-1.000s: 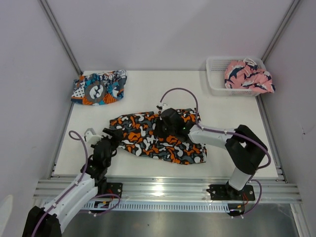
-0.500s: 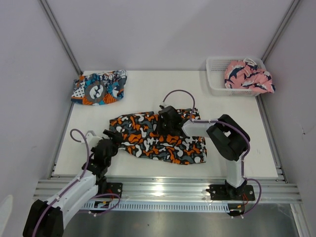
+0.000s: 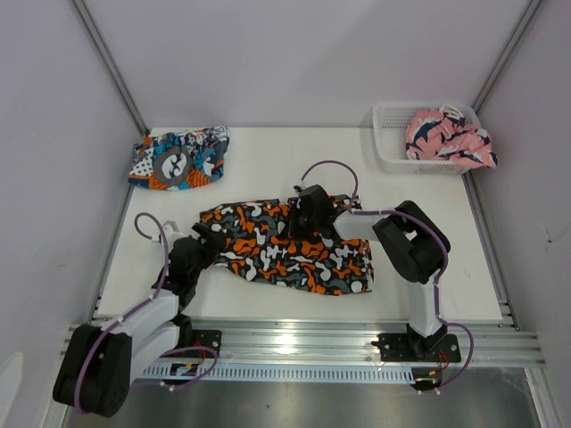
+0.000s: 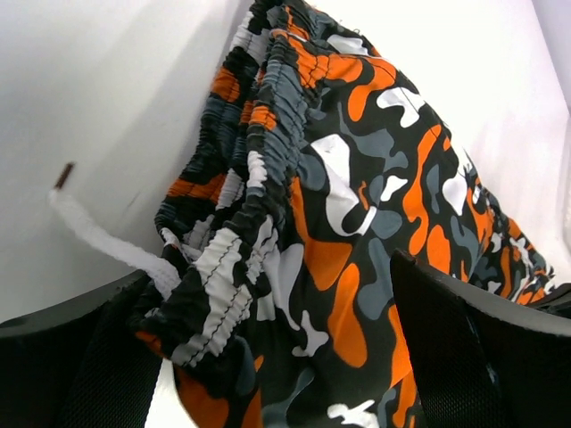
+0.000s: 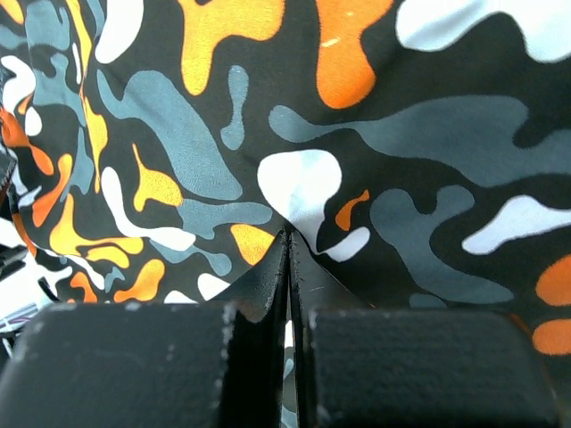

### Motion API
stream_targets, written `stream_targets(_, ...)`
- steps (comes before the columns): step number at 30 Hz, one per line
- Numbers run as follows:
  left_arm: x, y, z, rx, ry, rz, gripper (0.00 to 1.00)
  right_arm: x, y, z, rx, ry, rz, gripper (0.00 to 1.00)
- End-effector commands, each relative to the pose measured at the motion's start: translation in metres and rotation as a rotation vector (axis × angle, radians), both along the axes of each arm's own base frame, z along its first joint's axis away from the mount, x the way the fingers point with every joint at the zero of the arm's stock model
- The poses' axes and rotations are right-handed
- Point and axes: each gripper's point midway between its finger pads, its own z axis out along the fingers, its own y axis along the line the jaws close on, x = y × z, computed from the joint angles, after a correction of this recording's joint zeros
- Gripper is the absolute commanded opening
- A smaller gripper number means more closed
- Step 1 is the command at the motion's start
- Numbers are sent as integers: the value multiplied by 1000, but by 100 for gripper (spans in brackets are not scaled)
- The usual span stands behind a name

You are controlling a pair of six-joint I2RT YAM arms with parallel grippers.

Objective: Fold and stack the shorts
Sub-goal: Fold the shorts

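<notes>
My left gripper should next grab the gathered waistband (image 4: 259, 223) of the blotched shorts, beside the white drawstring. I will then fold that end over the rest of the shorts.
The orange, black, white and grey blotched shorts (image 3: 285, 254) lie spread across the middle of the table. My left gripper (image 3: 207, 241) is at their left end, open, and its two black fingers straddle the gathered waistband (image 4: 259, 223) without closing on it. A white drawstring (image 4: 98, 236) trails out beside the left finger. My right gripper (image 3: 308, 205) is at the middle of these shorts, shut, with a small pinch of the fabric (image 5: 303, 192) at its tips (image 5: 288, 234). The teal, orange and white shorts (image 3: 177, 159) lie bunched at the back left, away from both grippers.
A white mesh basket (image 3: 384, 114) stands at the back right with a pink printed cloth (image 3: 446, 135) in it. Grey walls close in the table on the left, back and right. A metal rail (image 3: 294, 343) runs along the near edge.
The left gripper has stayed wide open at the waistband end. The right gripper has shut on the fabric and shifted a little toward the far edge, its arm folding in.
</notes>
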Motion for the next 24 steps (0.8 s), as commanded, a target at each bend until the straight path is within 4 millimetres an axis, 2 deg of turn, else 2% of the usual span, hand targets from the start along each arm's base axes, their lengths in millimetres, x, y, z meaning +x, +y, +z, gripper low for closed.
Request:
stream_targets(1,6,-14,-1,-31,17,-88,99,-8,-13,-19,-77,43,7,0)
stream_targets(6,7,-3,-4,-48,28,-31,99,-7,-15,-9,-75,28,10,0)
stream_targets(8,8,2,1,-48,8,-4,97,-7,-15,-7,-74,27,8,0)
stream_targets(11,7,11,2,-51,-4,30,80,-6,-18,-5,-86,20,6,0)
stream_targets(12,7,12,1,-52,-3,37,66,-6,-17,-4,-86,17,8,0)
stream_targets(13,8,13,3,-50,-8,34,59,-4,-18,-3,-88,10,7,0)
stream_targets(14,11,13,6,-54,-22,29,54,-8,-22,-5,-106,27,8,0)
stream_targets(16,14,13,10,-46,-46,23,51,-9,-24,-5,-114,24,12,0)
stream_targets(19,25,9,25,-23,-97,-19,30,-10,-26,-3,-118,22,14,0)
stream_targets(20,35,4,43,16,-139,-72,1,-10,-25,0,-121,17,22,0)
stream_targets(21,36,4,43,17,-140,-72,1,-11,-26,0,-125,20,25,0)
stream_targets(24,42,-3,71,56,-241,-133,0,-12,-22,3,-135,19,42,0)
